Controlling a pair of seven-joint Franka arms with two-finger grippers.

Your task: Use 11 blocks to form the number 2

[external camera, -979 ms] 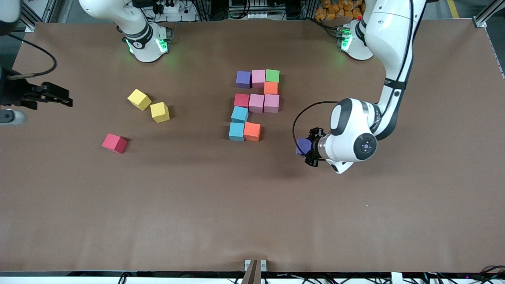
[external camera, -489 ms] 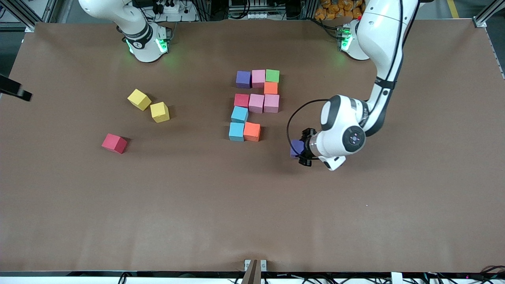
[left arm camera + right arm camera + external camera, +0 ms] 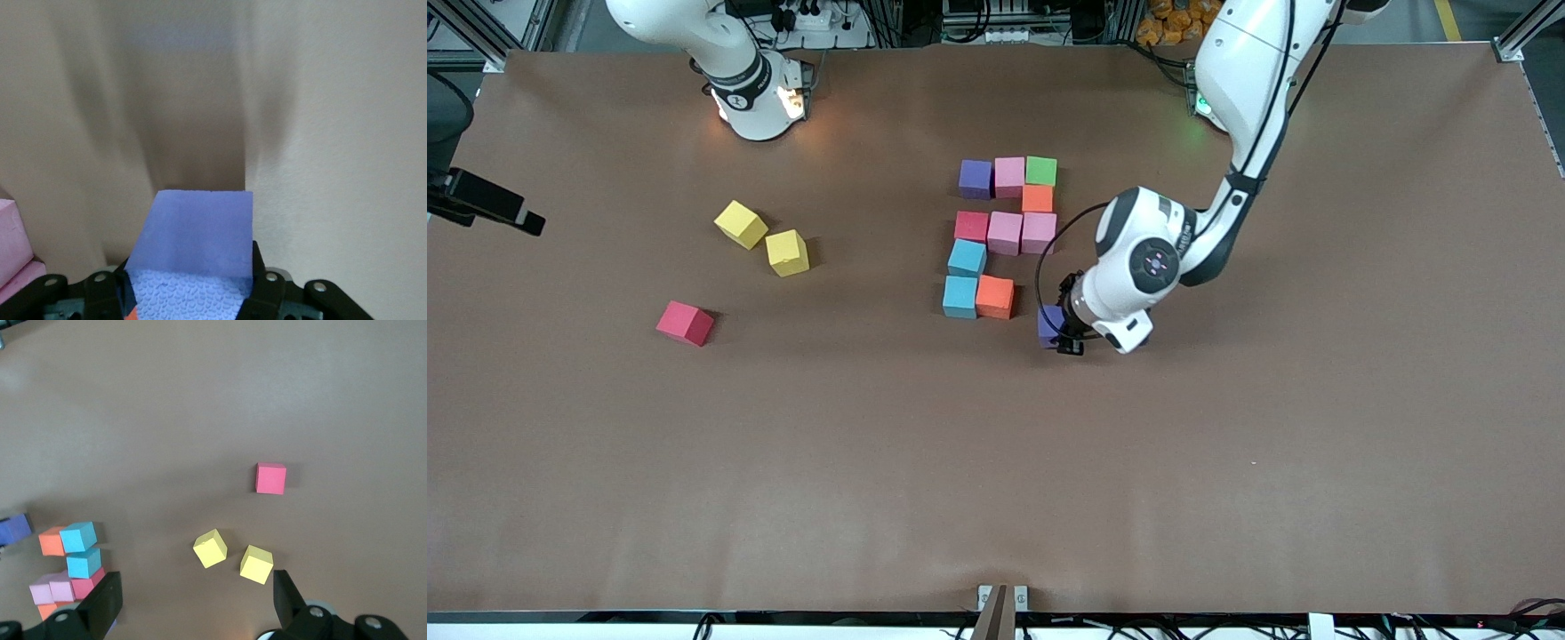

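Observation:
The purple block is still short of the spot beside the orange block. My left gripper should keep holding it, move it about 6 cm toward the orange block and lower it about 2 cm before letting go.
Ten blocks lie together mid-table: purple (image 3: 975, 178), pink (image 3: 1009, 176) and green (image 3: 1040, 171) in the row nearest the bases, then orange (image 3: 1037, 198), red (image 3: 971, 226), two pinks (image 3: 1021, 232), two light blues (image 3: 963, 276) and orange (image 3: 994, 296). My left gripper (image 3: 1060, 327) is shut on a second purple block (image 3: 1048, 322) (image 3: 197, 230), low over the table just short of the spot beside that last orange block, toward the left arm's end. My right gripper (image 3: 193, 587) hangs open and high, holding nothing, over the right arm's end.
Two yellow cubes (image 3: 740, 223) (image 3: 787, 252) and a loose red cube (image 3: 685, 323) lie toward the right arm's end of the table. A pink block's edge (image 3: 13, 240) shows beside the held block in the left wrist view.
The left arm has carried the purple block toward the ten blocks, from well off the orange block to a short way from it. The right hand shifted slightly at the view's edge.

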